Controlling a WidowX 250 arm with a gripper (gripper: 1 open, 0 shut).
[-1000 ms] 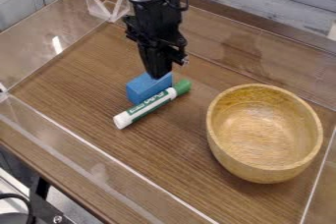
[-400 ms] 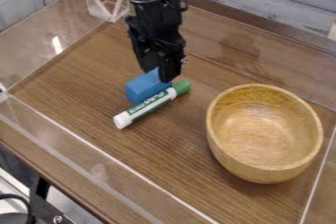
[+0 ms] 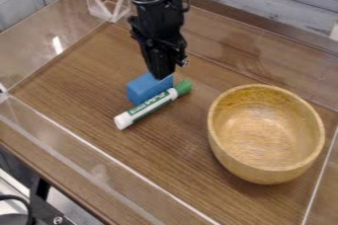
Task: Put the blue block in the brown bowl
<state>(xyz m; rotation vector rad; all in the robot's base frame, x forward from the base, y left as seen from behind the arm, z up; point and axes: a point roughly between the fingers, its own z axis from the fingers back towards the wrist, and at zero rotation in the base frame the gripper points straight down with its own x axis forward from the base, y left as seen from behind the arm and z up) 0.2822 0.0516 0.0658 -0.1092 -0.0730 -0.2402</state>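
My gripper is shut above the blue block [image 3: 142, 89] beside the white marker. It reopens next, then lowers and closes on the block's sides.
The blue block [image 3: 142, 89] rests on the wooden table, touching a white marker with a green cap [image 3: 150, 108] that lies along its front side. My gripper [image 3: 161, 72] hangs straight down just above the block's far right corner, its black fingers drawn together with nothing between them. The brown bowl [image 3: 266, 132] stands empty to the right, about a hand's width from the block.
A clear plastic wall [image 3: 53, 120] rims the table on the left and front edges. The arm's black body [image 3: 154, 12] rises above the block toward the back. A light frame piece [image 3: 103, 10] stands at the back left.
The fingers spread a little half a second ago and have come back together. The gripper stays over the block's far corner; block, marker and bowl have not moved.
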